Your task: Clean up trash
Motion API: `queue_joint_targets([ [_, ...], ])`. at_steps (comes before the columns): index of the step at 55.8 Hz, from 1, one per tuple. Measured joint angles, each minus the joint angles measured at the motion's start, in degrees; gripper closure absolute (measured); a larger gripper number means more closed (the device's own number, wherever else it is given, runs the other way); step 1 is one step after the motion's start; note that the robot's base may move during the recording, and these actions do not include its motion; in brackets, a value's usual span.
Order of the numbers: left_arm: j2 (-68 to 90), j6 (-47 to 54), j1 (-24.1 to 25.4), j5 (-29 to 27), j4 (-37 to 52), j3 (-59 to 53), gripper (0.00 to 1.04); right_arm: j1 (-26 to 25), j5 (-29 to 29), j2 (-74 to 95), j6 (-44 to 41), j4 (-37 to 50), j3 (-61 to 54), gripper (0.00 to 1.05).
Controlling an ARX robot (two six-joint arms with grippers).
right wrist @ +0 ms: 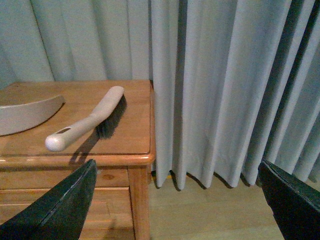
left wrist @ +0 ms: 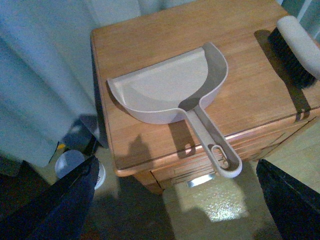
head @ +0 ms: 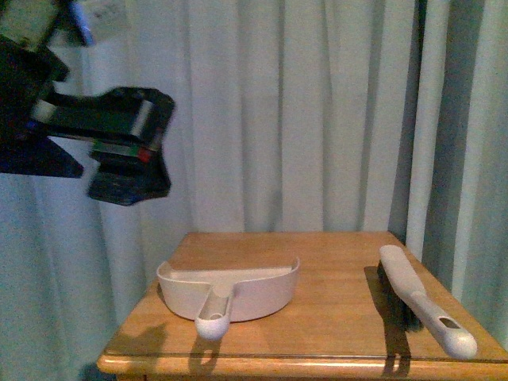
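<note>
I should next grip the pale dustpan with my left gripper by its narrow handle (head: pixel 214 313) past the table edge, because the dustpan's broad pan is wider than my open fingers.
No trash shows in any view; it is out of view. A pale dustpan (head: pixel 238 290) lies on the wooden table (head: pixel 333 262), its handle over the front edge, and its pan is bare inside (left wrist: pixel 170 85). My left gripper (head: pixel 119 151) hangs high above the table's left side, open and holding nothing (left wrist: pixel 182 210). Beyond the table's right corner, over the floor, my right gripper (right wrist: pixel 177 205) stands open and holds nothing. It does not show in the front view.
A white hand brush (head: pixel 421 305) with dark bristles (right wrist: pixel 112 120) lies along the table's right edge. Pale curtains (head: pixel 317 111) hang behind and to both sides. A small white round container (left wrist: pixel 75 165) sits on the floor left of the table. Drawers (right wrist: pixel 30 200) front the table.
</note>
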Motion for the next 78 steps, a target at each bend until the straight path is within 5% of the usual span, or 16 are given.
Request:
queue_joint_targets([
  [32,26.95,-7.89,-8.96,-7.63,-4.04,16.79,0.08,0.0,0.0,0.0,0.0,0.02,0.0,0.07],
  [78,37.42,-7.87,-6.49,-11.02,-3.45,21.18,0.08,0.0,0.0,0.0,0.0,0.02,0.0,0.07],
])
